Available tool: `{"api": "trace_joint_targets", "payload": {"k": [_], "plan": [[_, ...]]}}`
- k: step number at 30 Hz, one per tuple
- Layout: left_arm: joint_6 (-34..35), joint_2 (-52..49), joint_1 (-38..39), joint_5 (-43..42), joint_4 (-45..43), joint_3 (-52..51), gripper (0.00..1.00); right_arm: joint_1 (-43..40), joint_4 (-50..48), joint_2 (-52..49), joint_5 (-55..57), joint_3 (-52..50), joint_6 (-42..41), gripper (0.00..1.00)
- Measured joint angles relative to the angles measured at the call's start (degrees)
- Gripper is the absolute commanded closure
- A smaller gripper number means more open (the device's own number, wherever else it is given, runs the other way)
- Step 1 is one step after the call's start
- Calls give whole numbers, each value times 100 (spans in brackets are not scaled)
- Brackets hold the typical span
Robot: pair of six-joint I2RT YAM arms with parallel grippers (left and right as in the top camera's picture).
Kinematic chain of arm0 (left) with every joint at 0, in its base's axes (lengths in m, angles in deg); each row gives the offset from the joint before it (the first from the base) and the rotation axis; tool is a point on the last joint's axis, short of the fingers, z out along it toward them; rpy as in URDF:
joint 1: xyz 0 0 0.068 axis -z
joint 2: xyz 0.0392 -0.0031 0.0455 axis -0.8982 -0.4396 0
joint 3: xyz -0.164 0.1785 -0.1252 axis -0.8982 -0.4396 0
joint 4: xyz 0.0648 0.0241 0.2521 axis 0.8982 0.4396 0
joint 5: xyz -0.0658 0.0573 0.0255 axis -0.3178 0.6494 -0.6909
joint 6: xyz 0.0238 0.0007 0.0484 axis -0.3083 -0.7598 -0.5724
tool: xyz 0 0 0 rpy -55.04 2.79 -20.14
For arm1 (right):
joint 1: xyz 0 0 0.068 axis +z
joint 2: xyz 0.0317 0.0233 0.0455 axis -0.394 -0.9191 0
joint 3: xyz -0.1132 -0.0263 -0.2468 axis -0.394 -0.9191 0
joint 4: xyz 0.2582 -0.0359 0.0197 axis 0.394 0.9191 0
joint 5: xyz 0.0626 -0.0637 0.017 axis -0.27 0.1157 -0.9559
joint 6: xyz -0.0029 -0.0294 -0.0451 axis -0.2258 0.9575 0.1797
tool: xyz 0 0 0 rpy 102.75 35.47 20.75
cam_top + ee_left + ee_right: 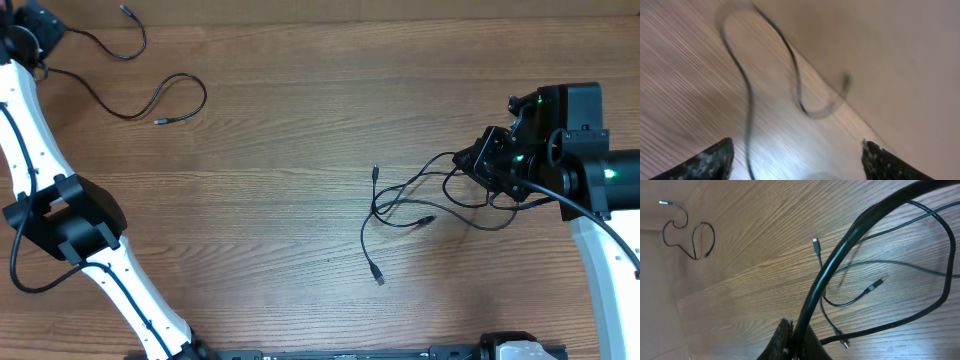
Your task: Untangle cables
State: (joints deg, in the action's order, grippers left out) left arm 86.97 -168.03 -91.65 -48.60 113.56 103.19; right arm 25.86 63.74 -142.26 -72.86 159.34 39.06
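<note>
My right gripper releases the cable now, since flat wood and loose loops lie below its shut fingertips, so the cable would end against the tangle.
One thin black cable (150,100) lies loose at the far left, with plug ends near the back edge and at mid-left. It also shows in the right wrist view (695,235). My left gripper (30,30) hovers over it at the far left corner, open. The cable (747,100) runs along the wood between the spread fingers (797,150). The other cables form a loose tangle (410,200) right of centre, with three plug ends showing. My right gripper (468,160) is at the tangle's right side, shut (800,345) on one black cable (840,255) lifted off the table.
The wooden table (280,200) spreads between the two cable groups. The left arm's white links (100,250) cross the front left. The right arm's black wrist (580,150) and its thicker wire (590,215) sit at the right edge.
</note>
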Motion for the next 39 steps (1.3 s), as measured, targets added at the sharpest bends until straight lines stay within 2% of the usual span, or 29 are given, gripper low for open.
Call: {"api": "trace_joint_targets", "payload": {"k": [3, 7, 8, 11, 13, 19, 26, 30, 32, 36, 39], "plan": [[-2, 0, 94, -367, 507, 0, 19, 0, 2, 0, -2, -2, -2, 89], [-2, -2, 385, -188, 1204, 0, 19, 2, -7, -37, -13, 0, -7, 88], [-4, -2, 479, -118, 1340, 0, 18, 0, -7, -66, -17, 0, -13, 84], [-4, -39, 772, 76, 1576, 0, 18, 13, -39, -238, -42, 0, -48, 61], [-2, -116, 973, 168, 1665, 0, 22, 63, -55, -407, -63, 0, -72, 47], [138, -444, 1364, 474, 2052, 0, 16, 444, -90, -964, -114, 0, -31, 30], [175, -769, 1388, 1040, 1768, 0, 9, 909, -192, -1408, -151, 0, -33, 20], [-479, -964, 1379, 1561, 1537, 0, 9, 1274, -356, -1475, -146, 0, -26, 16], [-721, -1040, 1357, 1637, 1475, 0, 12, 1421, -490, -1475, -149, 0, -31, 13], [-1169, -1198, 1290, 1475, 1303, 0, 13, 1668, -752, -1475, -146, 0, -24, 9], [-1473, -1338, 1259, 1244, 1259, 0, 9, 1799, -881, -1475, -149, 0, -24, 6]]}}
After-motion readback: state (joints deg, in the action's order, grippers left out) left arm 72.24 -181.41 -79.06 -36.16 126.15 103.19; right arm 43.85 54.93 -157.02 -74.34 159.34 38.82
